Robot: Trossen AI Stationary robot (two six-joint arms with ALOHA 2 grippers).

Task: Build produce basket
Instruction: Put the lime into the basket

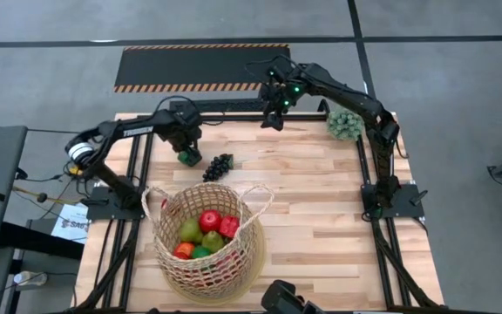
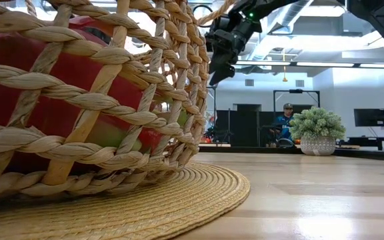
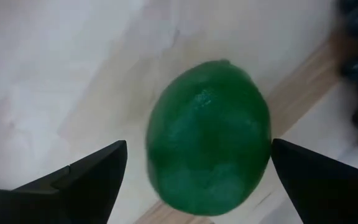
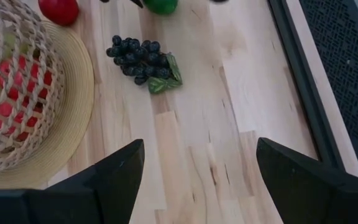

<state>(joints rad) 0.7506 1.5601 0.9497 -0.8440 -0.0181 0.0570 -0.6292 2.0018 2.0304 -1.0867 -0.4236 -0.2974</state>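
The green lime needs to be added to the produce basket, so my left gripper will next pick it up by its round middle (image 1: 187,157).
A green lime (image 3: 209,137) lies on the wooden table, at the far left. My left gripper (image 1: 186,150) points down over it, open, with one finger on each side of the lime; I see no touch. A dark grape bunch (image 1: 218,166) lies just to the right of the lime. The tan wicker basket (image 1: 168,262) stands at the near middle with red and green fruits (image 1: 207,231) inside. My right gripper (image 1: 275,112) hangs open in the air over the table's far edge, holding nothing.
A pale green potted plant (image 1: 344,125) sits in the far right corner. The right wrist view shows a red fruit (image 4: 59,9) on the table beyond the basket's flat woven base (image 4: 73,118). Bare wood (image 1: 321,209) lies to the right of the basket.
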